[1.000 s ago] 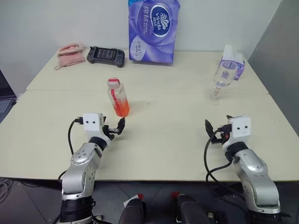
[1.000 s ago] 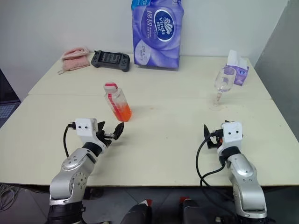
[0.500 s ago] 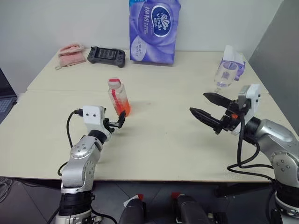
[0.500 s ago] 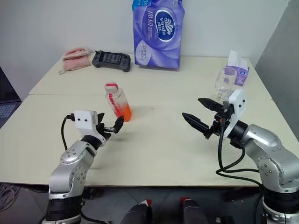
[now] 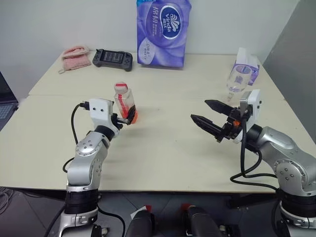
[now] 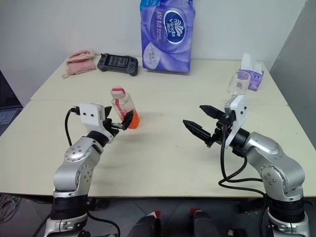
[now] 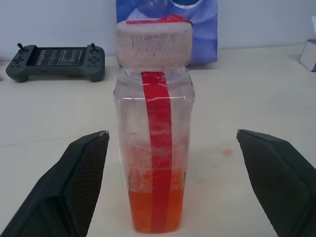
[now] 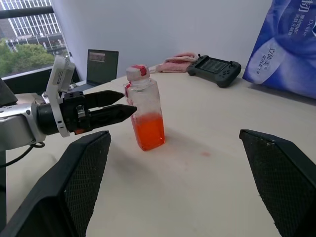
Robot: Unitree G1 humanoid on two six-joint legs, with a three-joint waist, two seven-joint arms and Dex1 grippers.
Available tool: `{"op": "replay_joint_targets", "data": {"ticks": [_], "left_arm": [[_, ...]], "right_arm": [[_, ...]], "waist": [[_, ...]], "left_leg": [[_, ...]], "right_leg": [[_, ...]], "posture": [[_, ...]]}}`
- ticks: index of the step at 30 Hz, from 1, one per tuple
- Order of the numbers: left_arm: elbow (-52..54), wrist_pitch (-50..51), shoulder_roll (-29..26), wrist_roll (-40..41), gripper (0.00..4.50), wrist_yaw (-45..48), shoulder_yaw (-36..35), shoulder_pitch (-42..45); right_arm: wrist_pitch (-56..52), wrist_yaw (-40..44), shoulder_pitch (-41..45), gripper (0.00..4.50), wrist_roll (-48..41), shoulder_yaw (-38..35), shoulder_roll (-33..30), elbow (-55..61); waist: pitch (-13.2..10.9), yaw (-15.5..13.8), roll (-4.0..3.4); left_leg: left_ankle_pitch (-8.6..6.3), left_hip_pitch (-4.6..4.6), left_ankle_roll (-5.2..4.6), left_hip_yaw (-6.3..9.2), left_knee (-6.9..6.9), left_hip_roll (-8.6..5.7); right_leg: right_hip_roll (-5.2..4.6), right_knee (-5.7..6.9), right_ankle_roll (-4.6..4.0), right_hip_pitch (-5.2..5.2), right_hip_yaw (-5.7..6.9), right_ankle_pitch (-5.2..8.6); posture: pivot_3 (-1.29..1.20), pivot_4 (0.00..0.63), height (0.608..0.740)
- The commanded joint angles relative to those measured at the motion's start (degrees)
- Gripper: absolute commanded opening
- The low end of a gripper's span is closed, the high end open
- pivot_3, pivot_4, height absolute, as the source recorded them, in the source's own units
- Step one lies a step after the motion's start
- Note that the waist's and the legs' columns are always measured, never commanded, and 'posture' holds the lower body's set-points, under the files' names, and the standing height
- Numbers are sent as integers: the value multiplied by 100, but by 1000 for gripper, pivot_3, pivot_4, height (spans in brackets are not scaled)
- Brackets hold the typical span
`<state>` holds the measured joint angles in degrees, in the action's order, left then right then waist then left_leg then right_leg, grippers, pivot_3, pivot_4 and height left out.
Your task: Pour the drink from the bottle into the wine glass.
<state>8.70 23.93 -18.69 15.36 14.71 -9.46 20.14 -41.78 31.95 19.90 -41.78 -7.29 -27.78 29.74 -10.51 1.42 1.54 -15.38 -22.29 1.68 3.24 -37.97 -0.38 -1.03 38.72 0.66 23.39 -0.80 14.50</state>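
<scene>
My left gripper's fingers end short of the sides of the bottle (image 5: pixel 123 100), so it isn't time to close yet. My left gripper should first move toward the bottle and then close on it.
The bottle (image 5: pixel 123 100) stands upright on the table (image 5: pixel 168 148), left of the middle, with a pale cap and a red tape strip. The orange-red drink (image 7: pixel 155 210) fills its lower part. My left gripper (image 5: pixel 128 119) is open and points level at the bottle. Its tips reach the bottle's near side, and its fingers (image 7: pixel 81 168) stand wide on either side, apart from it. My right gripper (image 5: pixel 199 109) hovers open over the table's middle right, aimed left toward the bottle (image 8: pixel 145 111). The wine glass (image 6: pixel 237 84) stands at the back right, partly behind my right wrist.
A purple tissue pack (image 5: pixel 163 32), a black game controller (image 5: pixel 112 58) and a pink cloth (image 5: pixel 75 55) line the far edge. A tissue box (image 5: pixel 247 64) sits behind the glass. A laptop (image 5: pixel 5 101) lies off the left edge.
My right gripper has risen off the front edge and swung left to point at the bottle. My left gripper has lifted and moved forward up to the bottle. Both stayed open.
</scene>
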Motion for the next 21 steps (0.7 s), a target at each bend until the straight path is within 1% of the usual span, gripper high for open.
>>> {"op": "replay_joint_targets", "data": {"ticks": [1, 12, 21], "left_arm": [[-186, -276, -121, -18, 4375, 84, -133, 353], [-1333, -821, -27, -5, 4375, 111, -159, 1002], [-1659, -1042, -35, 57, 4375, 268, -224, 1143]], "right_arm": [[105, -85, 79, 4500, -87, 17, 50, 270], [92, -305, 18, 4500, -91, 31, 110, 436], [33, -542, 28, 4500, -127, 17, 143, 547]], "waist": [[0, 1, 0], [0, 1, 0], [0, 2, 0]], "left_leg": [[0, -1, 0, 0, 0, 0], [0, 0, 0, 3, 1, 0], [0, -2, 0, 7, 1, -1]], "right_leg": [[0, 0, 0, 0, 1, 0], [0, -2, 0, 1, 0, 0], [-2, -1, -2, 2, 0, -1]], "posture": [[0, 150, 740], [0, 150, 740], [0, 150, 740]]}}
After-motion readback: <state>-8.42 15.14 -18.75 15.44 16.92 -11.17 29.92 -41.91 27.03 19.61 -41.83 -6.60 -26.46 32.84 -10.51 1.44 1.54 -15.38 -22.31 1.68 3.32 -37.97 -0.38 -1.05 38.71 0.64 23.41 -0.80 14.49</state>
